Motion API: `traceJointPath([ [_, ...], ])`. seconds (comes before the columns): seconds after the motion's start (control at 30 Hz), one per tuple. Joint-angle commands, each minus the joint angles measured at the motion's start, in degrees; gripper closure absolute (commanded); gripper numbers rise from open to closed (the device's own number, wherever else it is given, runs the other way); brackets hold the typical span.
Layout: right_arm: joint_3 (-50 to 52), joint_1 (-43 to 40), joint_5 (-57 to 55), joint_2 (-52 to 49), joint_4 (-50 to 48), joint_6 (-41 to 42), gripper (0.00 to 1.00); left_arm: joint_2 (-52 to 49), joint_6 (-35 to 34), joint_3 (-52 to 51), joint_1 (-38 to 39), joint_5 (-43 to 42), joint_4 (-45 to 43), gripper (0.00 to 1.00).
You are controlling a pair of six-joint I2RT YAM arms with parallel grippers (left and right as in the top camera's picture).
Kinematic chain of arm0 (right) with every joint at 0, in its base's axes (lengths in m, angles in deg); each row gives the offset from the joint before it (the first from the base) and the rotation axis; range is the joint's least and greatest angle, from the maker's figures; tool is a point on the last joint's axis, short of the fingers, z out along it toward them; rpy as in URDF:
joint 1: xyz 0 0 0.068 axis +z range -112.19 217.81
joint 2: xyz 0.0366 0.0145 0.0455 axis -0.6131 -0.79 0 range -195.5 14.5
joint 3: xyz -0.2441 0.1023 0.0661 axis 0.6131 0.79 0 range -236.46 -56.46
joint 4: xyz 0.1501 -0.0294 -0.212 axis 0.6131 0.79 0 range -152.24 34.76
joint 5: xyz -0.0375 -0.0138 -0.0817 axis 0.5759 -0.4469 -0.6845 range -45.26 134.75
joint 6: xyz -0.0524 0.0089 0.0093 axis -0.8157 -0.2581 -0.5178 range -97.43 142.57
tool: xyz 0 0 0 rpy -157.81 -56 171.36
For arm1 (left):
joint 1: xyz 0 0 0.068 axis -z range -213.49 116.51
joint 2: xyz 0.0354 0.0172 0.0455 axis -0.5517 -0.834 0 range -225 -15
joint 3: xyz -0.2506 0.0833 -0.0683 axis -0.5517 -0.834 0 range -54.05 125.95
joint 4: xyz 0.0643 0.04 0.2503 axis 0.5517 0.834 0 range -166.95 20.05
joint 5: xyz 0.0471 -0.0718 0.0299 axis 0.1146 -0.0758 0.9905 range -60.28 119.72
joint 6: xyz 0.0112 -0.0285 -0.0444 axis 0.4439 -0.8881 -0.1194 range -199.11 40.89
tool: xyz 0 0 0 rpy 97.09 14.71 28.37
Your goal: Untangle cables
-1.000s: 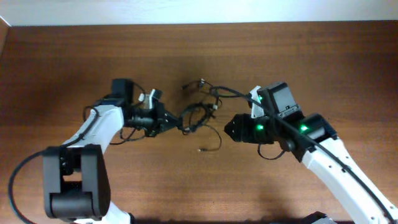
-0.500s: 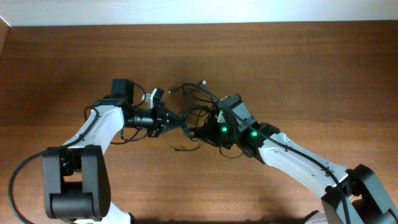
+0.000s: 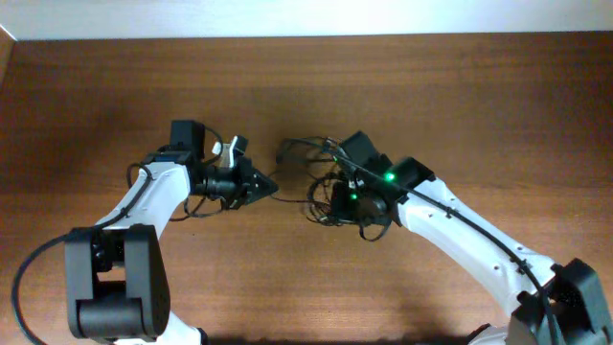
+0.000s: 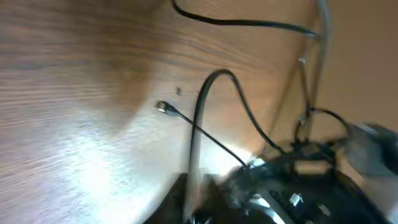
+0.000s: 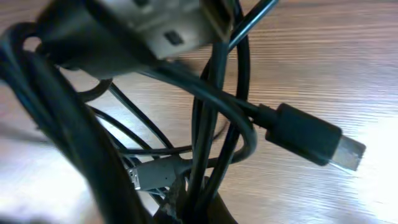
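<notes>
I need to grab the cables with my left gripper by the side of the heap that faces it. Far pieces of cable will then stay free for my right gripper to untangle.
The cables (image 3: 319, 174) are a bunch of thin black cords in a tangle at the middle of the table. My left gripper (image 3: 268, 185) sits just left of the tangle, jaws together, with one strand running from its tip to the bunch. The blurred left wrist view shows a looped cord (image 4: 219, 74) and a small plug end (image 4: 162, 107) ahead of the left gripper (image 4: 196, 208). My right gripper (image 3: 337, 196) is in the tangle, shut on several strands (image 5: 214, 124) at its jaws (image 5: 208, 202). A black USB plug (image 5: 314, 142) hangs beside them.
The brown wooden table (image 3: 460, 105) ends at a white wall strip (image 3: 306, 19) at the back. A thicker black cable (image 3: 29, 268) loops from the left arm's base at the lower left.
My right arm swung left into the tangle, closed on it, and drew the bunch slightly to the right. The loose plug end on the table still shows in the left wrist view. My left gripper hardly moved.
</notes>
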Motion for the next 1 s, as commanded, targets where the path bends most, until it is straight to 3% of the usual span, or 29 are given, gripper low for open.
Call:
traceJointPath([
  [0.0, -1.7, -0.3, 7.6, 0.5, -0.7, 1.0, 0.96, 1.2, -1.6, 1.0, -0.3, 0.6, 0.2, 0.01],
  [0.03, -1.7, -0.3, 7.6, 0.5, -2.9, 2.0, 0.96, 1.2, 5.4, 1.0, -0.2, -3.7, -0.1, 0.01],
  [0.1, -1.7, -0.3, 8.6, 0.5, -4.0, 6.4, 0.96, 1.2, 12.3, 0.9, 1.5, -5.0, 0.2, 0.05],
  [0.17, -1.7, -0.3, 9.6, 0.5, -4.3, 6.4, 0.96, 1.2, 17.7, 0.6, 5.6, -5.0, 0.0, 0.31],
  [0.27, -1.7, -0.3, 13.4, 0.5, -4.7, 7.9, 0.96, 1.2, 18.9, 0.6, 10.9, -0.9, -2.0, 0.45],
  [0.33, -1.7, -0.3, 16.5, 0.5, -4.7, 7.9, 0.96, 1.2, 17.0, 0.6, 13.6, 3.2, -3.7, 0.88],
  [0.37, -1.7, -0.3, 17.6, 0.5, -4.7, 7.9, 0.96, 1.2, 13.5, 0.6, 14.3, 7.2, -4.3, 1.00],
  [0.4, -1.7, -0.3, 17.2, 0.5, -4.0, 7.8, 0.96, 1.2, 0.8, 0.6, 14.8, 18.4, -4.3, 1.00],
  [0.43, -1.7, -0.3, 13.7, 0.5, -2.8, 7.8, 0.96, 1.2, -3.5, 0.6, 14.6, 19.7, -4.4, 1.00],
  [0.53, -1.7, -0.2, -7.6, 0.5, 2.2, 7.9, 0.96, 1.2, -4.6, 0.6, 12.9, 2.6, -4.4, 1.00],
  [0.6, -1.7, -0.3, -9.3, 0.5, 3.0, 7.8, 0.95, 1.2, -4.6, 0.6, 12.7, -4.1, -4.5, 1.00],
  [0.67, -4.4, -0.3, -5.0, 1.4, 4.5, 1.5, 0.79, 1.2, -4.6, 0.6, 12.7, -0.3, -4.6, 1.00],
  [0.73, -11.3, -1.3, -4.7, 4.6, 12.4, 0.7, 0.66, 1.2, -4.6, 0.6, 12.7, 0.6, -5.5, 1.00],
  [0.77, -16.1, -3.3, -4.6, 8.2, 17.0, -0.2, 0.38, 1.2, -4.6, 0.6, 12.7, 0.6, -6.2, 1.00],
  [0.8, -17.1, -5.7, -4.6, 12.4, 18.9, -0.3, 0.31, 1.2, -7.6, 0.6, 12.7, -1.0, -7.1, 1.00],
  [0.9, -15.0, -15.1, -2.0, 21.6, 22.7, 0.1, 0.22, 1.2, -15.4, 0.6, 11.7, -17.1, -14.9, 1.00],
  [0.97, -9.2, -19.6, 1.3, 24.1, 22.4, 5.6, 0.23, 1.2, -24.7, 0.6, 9.5, -21.8, -17.8, 1.00],
])
